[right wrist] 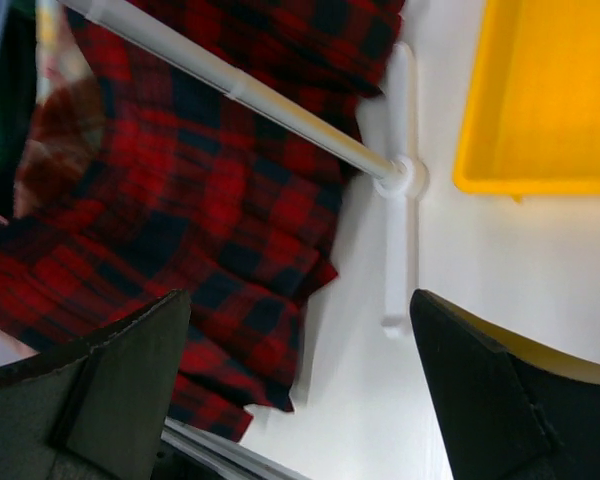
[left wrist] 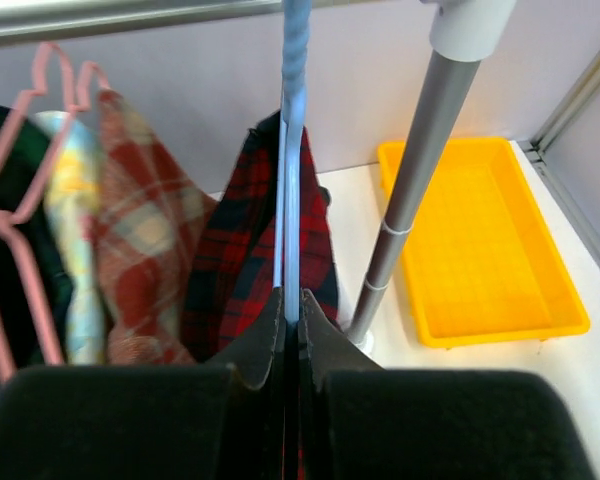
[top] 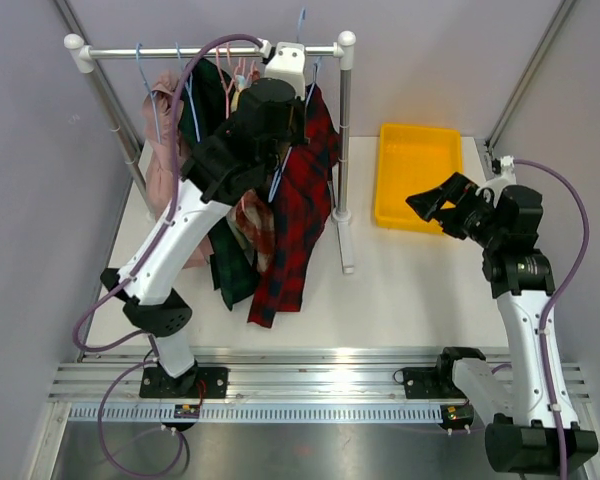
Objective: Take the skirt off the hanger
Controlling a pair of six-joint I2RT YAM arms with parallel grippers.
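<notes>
The robot's right gripper will grab only the cloth of the skirt's near side, clear of the blue hanger point(left wrist: 293, 150). Then the hanger can slide out.
A red and dark plaid skirt point(top: 298, 205) hangs on a light blue hanger point(left wrist: 293, 150) from the rail point(top: 215, 51) of a white clothes rack. It also shows in the left wrist view point(left wrist: 242, 270) and the right wrist view point(right wrist: 200, 190). My left gripper point(left wrist: 292, 312) is up at the rail, shut on the blue hanger's thin wire just above the skirt. My right gripper point(right wrist: 300, 330) is open and empty, held over the table to the right of the rack, facing the skirt's hem.
Other garments hang left of the skirt: a faded plaid one point(left wrist: 145, 240) and dark green ones on pink hangers point(left wrist: 25, 200). The rack's right post point(top: 345, 130) and foot point(top: 346, 245) stand beside the skirt. A yellow tray point(top: 417, 175) lies at the back right.
</notes>
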